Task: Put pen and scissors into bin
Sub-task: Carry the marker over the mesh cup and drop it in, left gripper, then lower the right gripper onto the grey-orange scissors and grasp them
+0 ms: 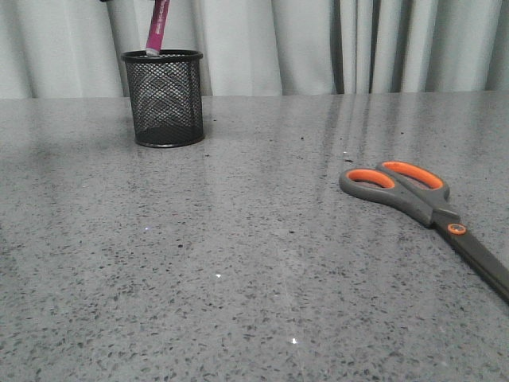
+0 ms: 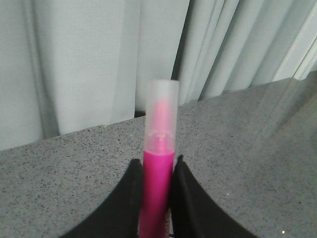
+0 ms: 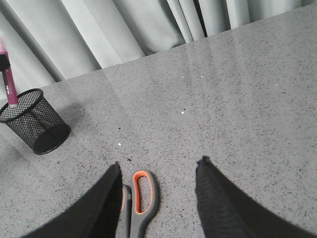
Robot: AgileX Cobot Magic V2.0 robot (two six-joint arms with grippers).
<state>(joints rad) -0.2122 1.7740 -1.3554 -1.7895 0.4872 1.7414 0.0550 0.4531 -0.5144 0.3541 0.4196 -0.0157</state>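
Observation:
The pen's pink lower end (image 1: 153,50) is inside the bin's rim, so my left gripper opens next, and the pink pen would stay in the bin.
The pink pen (image 1: 157,28) hangs upright with its pink end at the rim of the black mesh bin (image 1: 163,99) at the back left. My left gripper (image 2: 157,163) is shut on the pen (image 2: 159,148), whose clear cap points away from the fingers. The scissors (image 1: 421,199) lie flat on the table at the right, orange-lined loops toward the middle. My right gripper (image 3: 159,162) is open above the scissors' handles (image 3: 141,198), one loop between the fingers. The bin (image 3: 32,121) and pen (image 3: 7,82) also show in the right wrist view. Neither gripper shows in the front view.
A grey speckled table (image 1: 238,263) runs across the front view. Pale curtains (image 1: 318,44) hang behind its far edge, close behind the bin.

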